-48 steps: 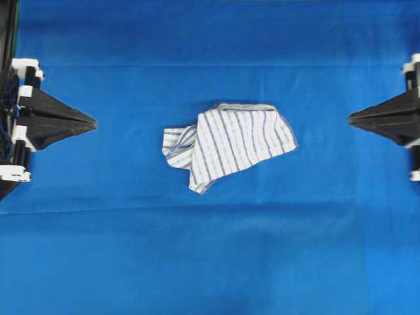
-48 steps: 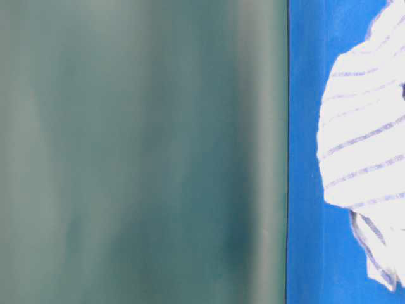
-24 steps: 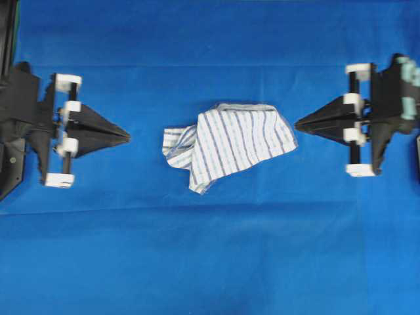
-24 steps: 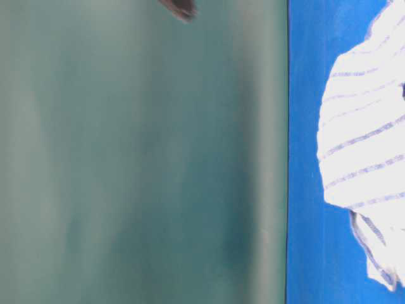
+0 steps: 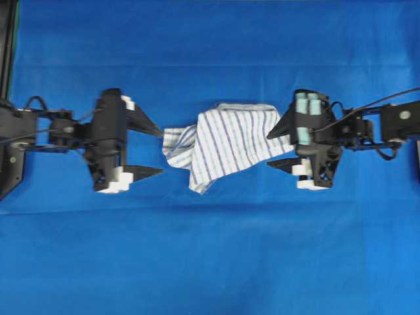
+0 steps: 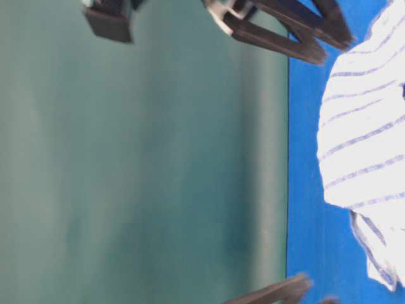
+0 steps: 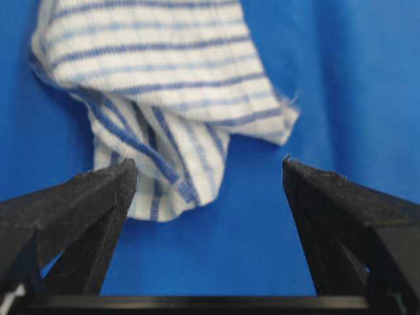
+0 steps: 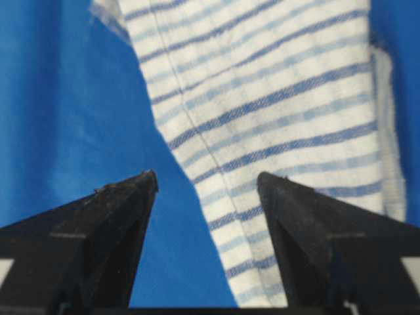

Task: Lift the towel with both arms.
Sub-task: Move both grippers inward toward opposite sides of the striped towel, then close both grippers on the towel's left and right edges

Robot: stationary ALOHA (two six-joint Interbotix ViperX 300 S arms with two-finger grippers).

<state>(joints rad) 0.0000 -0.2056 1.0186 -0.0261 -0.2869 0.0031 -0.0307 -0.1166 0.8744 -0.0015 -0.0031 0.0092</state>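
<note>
Next, my left gripper grabs the towel by the bunched folds at its crumpled end, because the broad striped middle lies flat on the tablecloth.
The towel, white with blue and grey stripes, lies crumpled on the blue tablecloth in the middle. My left gripper is open at the towel's left end, its upper finger by the cloth's edge. In the left wrist view the left gripper is wide open, with the towel just ahead and one hanging fold by the left finger. My right gripper, with teal pads, is open at the towel's right corner. In the right wrist view the right gripper has the towel edge between its jaws.
The table-level view shows the towel at the right, black fingers at the top, another blurred finger at the bottom and a grey-green surface over the left. Blue cloth lies all around the towel.
Both arms have moved inward from the table's sides to the towel's two ends. Both grippers have turned and opened from shut points to spread jaws. The towel has not moved.
</note>
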